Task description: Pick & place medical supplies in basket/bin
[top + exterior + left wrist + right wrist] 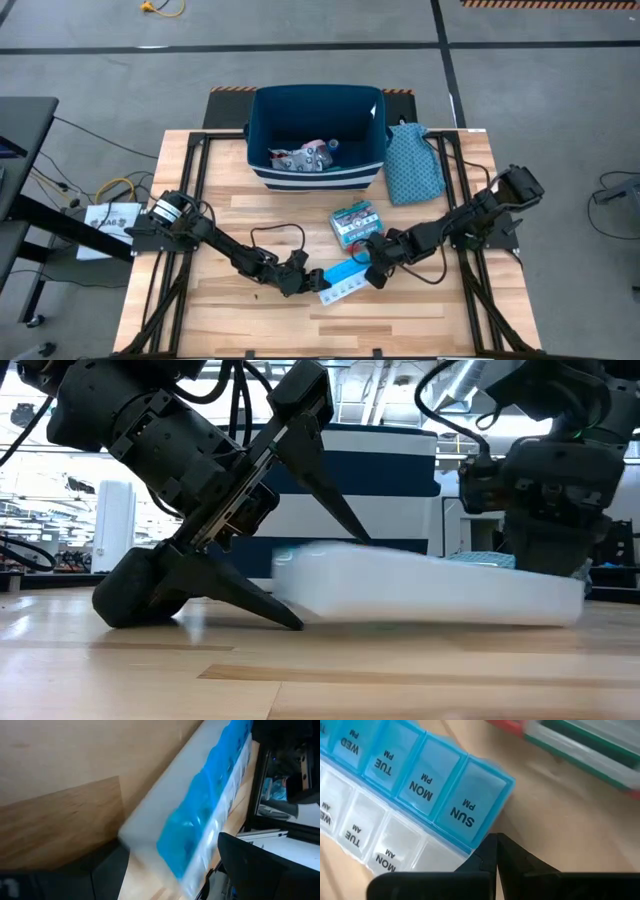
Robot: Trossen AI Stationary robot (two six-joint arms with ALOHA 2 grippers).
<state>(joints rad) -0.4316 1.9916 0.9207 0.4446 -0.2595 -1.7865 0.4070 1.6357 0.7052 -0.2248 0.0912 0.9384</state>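
I should next use my left gripper to grab the pill organiser by its end opposite SUN (328, 295) (155, 850).
The light blue pill organiser (343, 280) is tilted between my two grippers, its left end raised off the wooden table. My left gripper (303, 275) is open at its left end, one finger low on the table and one above the organiser's top (330, 580). My right gripper (375, 270) is shut at the organiser's SUN end (465, 810). The teal-and-red box (355, 224) lies just beyond the organiser. The navy bin (262, 135) stands at the table's far side with several supplies inside. My left gripper's lower finger (265, 610) lies along the table and meets the bottom edge of the organiser's left end (285, 595). The upper finger (335, 510) slants over the top, clear of it. The organiser's right end rests on the table, its left end raised. My right gripper's shut fingertips (492, 847) come steeply down from the table's right. They stand against the edge of the organiser's SUN end (475, 842); I cannot tell whether they touch it.
The teal patterned cloth bag (412, 165) lies right of the bin. Bare wood lies along the table's near edge (300, 325) and at its left.
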